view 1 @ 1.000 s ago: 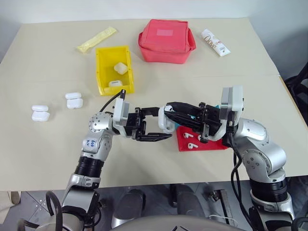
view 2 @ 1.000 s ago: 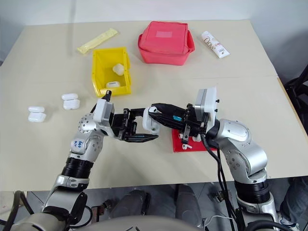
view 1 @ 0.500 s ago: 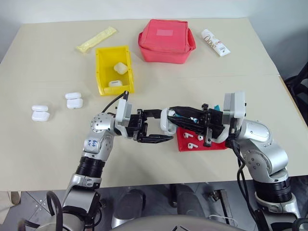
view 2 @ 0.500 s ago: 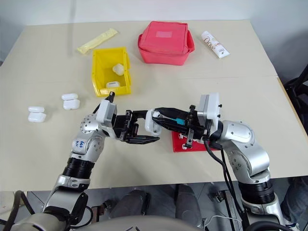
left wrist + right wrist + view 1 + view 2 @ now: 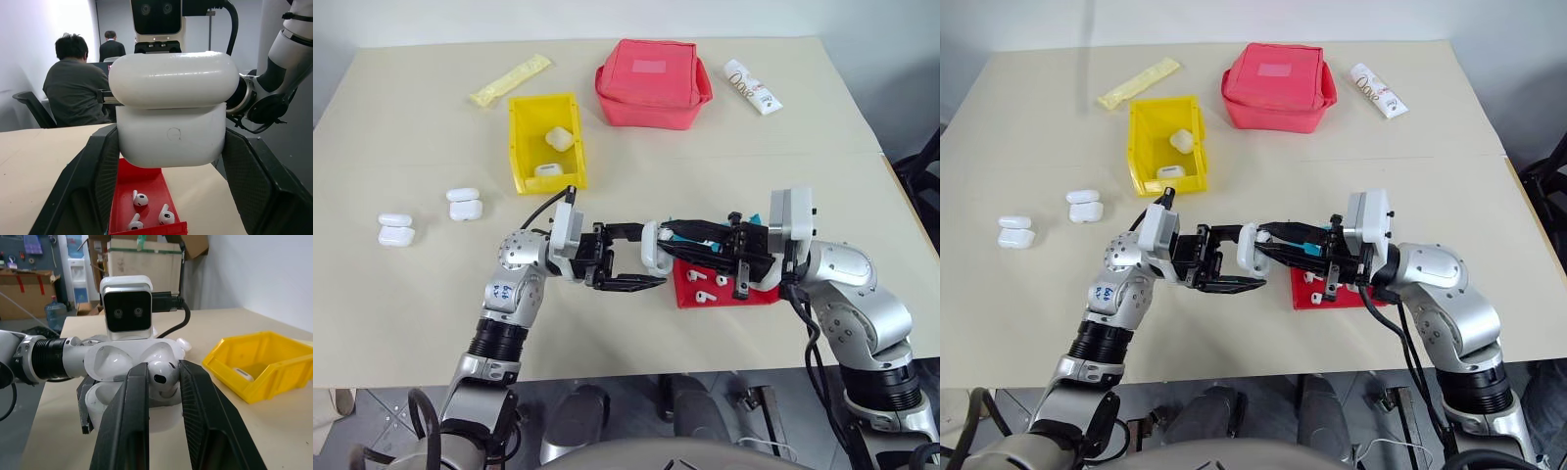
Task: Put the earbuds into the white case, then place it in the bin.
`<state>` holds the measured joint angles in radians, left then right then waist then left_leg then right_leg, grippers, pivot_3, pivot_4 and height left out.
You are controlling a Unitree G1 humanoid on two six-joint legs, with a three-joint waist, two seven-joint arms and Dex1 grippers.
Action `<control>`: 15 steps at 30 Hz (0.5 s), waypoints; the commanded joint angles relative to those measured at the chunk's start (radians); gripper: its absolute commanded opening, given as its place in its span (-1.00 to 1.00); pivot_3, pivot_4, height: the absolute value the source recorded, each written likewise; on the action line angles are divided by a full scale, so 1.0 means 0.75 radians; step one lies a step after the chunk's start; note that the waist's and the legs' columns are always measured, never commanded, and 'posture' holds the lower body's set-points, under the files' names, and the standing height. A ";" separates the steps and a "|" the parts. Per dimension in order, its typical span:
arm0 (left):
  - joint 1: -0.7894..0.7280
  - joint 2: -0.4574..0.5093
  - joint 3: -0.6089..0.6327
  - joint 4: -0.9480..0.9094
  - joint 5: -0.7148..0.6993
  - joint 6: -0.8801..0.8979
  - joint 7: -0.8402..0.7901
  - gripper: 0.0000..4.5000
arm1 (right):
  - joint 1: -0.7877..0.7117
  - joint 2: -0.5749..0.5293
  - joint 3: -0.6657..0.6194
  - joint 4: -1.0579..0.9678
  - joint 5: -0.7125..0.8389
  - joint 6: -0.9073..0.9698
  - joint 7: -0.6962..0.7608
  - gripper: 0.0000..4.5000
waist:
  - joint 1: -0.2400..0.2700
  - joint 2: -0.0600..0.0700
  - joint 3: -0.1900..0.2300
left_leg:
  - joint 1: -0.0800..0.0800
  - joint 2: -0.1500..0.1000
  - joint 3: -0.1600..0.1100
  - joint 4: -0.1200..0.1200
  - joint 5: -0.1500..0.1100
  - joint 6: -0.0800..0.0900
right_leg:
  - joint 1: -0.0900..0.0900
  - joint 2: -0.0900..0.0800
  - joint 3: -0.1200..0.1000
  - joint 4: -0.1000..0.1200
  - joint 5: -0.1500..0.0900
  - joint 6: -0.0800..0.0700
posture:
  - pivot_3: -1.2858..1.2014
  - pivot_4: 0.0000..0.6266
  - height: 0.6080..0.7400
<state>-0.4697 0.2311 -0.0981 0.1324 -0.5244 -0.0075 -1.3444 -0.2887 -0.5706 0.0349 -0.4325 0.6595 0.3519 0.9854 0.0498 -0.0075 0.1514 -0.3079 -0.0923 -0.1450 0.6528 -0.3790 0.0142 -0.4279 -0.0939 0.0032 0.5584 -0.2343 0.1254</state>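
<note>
My right gripper has the earbud [image 5: 163, 376] inside the case's opening in the right wrist view and should release it now, as it would stay in the white case [image 5: 105, 396].
My left gripper [image 5: 644, 257] is shut on the white case [image 5: 653, 245], holding it in the air above the middle of the table with its lid flipped open. The case [image 5: 171, 132] sits squarely between the two black fingers [image 5: 98, 171]. My right gripper [image 5: 672, 238] comes in from the right and is shut on an earbud [image 5: 161, 376], which sits at the mouth of the open case [image 5: 122, 362]. Three more earbuds [image 5: 705, 285] lie in the red tray [image 5: 749, 294] beneath the right gripper. The yellow bin [image 5: 517, 137] stands farther back on the left with two white cases inside.
Two open white cases [image 5: 463, 204] [image 5: 395, 229] lie at the table's left. A red fabric pouch [image 5: 652, 82] sits to the right of the bin, a yellow packet [image 5: 510, 80] to the pouch's left and a white tube [image 5: 751, 86] to its right. People sit in the room's background [image 5: 73, 88].
My right wrist has turned a little, so its fingers lie more level at the case. The left gripper and the case have kept still.
</note>
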 commanded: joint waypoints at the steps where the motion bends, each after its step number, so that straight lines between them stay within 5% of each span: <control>1: -0.068 -0.039 0.064 -0.038 -0.051 -0.053 0.048 0.23 | 0.014 -0.037 0.088 -0.035 -0.017 0.057 0.056 -0.77 | 0.000 0.000 0.000 | 0.000 0.000 0.000 0.000 0.000 0.000 | 0.000 0.000 0.000 0.000 0.000 0.000 | 0.03 -0.52 1.00; 3: -0.066 -0.040 0.060 -0.036 -0.048 -0.057 0.042 0.23 | 0.004 -0.046 0.094 -0.037 -0.019 0.067 0.057 -0.77 | 0.000 0.000 0.000 | 0.000 0.000 0.000 0.000 0.000 0.000 | 0.000 0.000 0.000 0.000 0.000 0.000 | 0.03 -0.52 1.00; 10: -0.072 -0.045 0.051 -0.016 -0.033 -0.069 0.026 0.23 | -0.035 -0.024 0.078 -0.036 -0.018 0.072 0.025 0.18 | 0.000 0.000 0.000 | 0.000 0.000 0.000 0.000 0.000 0.000 | 0.000 0.000 0.000 0.000 0.000 0.000 | 0.03 -0.52 1.00; 15: -0.062 -0.045 0.048 -0.003 -0.025 -0.068 0.010 0.23 | -0.075 -0.036 0.050 -0.063 -0.001 0.097 0.002 0.18 | 0.001 0.000 0.000 | 0.000 0.000 0.000 0.000 0.000 0.000 | 0.000 0.000 0.000 0.000 0.000 0.000 | 0.03 -0.52 1.00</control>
<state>-0.4738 0.2174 -0.0597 0.1660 -0.5193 -0.0366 -1.3417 -0.3414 -0.5877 0.0599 -0.4450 0.6596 0.4021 0.9898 0.0507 -0.0076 0.1514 -0.3080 -0.0923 -0.1451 0.6531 -0.3790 0.0142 -0.4279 -0.0942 0.0031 0.5584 -0.2343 0.1254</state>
